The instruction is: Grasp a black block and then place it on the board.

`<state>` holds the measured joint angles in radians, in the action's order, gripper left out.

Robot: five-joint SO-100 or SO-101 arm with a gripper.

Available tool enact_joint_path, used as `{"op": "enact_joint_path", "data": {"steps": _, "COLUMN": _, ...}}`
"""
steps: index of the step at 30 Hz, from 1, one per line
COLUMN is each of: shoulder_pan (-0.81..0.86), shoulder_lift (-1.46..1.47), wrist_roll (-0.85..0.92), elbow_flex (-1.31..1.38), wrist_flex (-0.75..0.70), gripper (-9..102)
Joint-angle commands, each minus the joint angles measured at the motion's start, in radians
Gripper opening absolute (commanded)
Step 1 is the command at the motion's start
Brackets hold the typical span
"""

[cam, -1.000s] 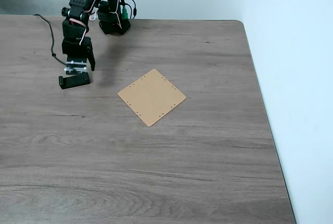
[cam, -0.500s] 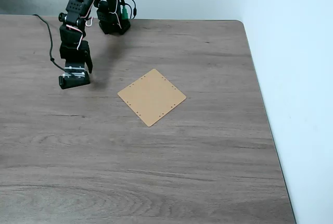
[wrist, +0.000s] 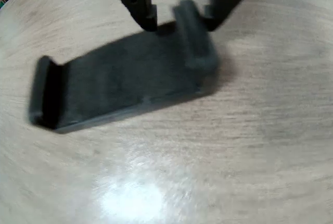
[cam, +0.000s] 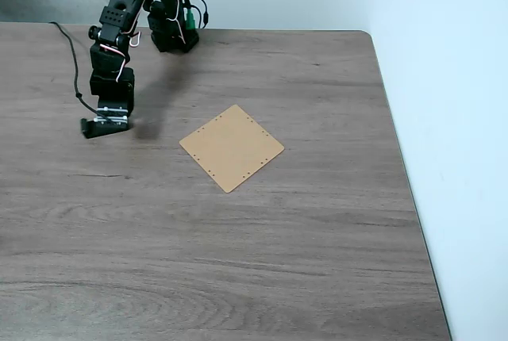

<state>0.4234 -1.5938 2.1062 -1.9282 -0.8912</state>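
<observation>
The black block will go on the board, so my gripper will grab it by its raised end next.
The black block lies on the wooden table at the left, directly under my gripper, which points down at a slight tilt. In the wrist view the block is a flat bar with raised ends, slightly blurred. My gripper is open, and its two toothed fingers straddle the block's right raised end, close to it on both sides. The tan square board with small edge holes lies flat near the table's middle, to the right of the gripper, with nothing on it.
The arm's base stands at the back of the table with a black cable trailing to the left. The table's right edge borders a white wall.
The gripper has shifted a little to the left and turned over the block. The block has slid slightly left on the table with it. The board has stayed put.
</observation>
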Motion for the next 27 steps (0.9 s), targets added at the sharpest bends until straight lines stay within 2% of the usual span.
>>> {"op": "enact_joint_path", "data": {"steps": 1, "shoulder_pan": 0.002, "shoulder_lift": -0.025, "wrist_roll": 0.0, "elbow_flex": 0.009, "wrist_flex": 0.025, "gripper": 0}}
{"op": "enact_joint_path", "data": {"steps": 18, "shoulder_pan": -0.028, "shoulder_lift": -0.055, "wrist_roll": -0.06, "elbow_flex": 0.048, "wrist_flex": -0.044, "gripper": 0}}
{"op": "enact_joint_path", "data": {"steps": 27, "shoulder_pan": -0.123, "shoulder_lift": -0.19, "wrist_roll": -0.287, "elbow_flex": 0.152, "wrist_flex": -0.112, "gripper": 0}}
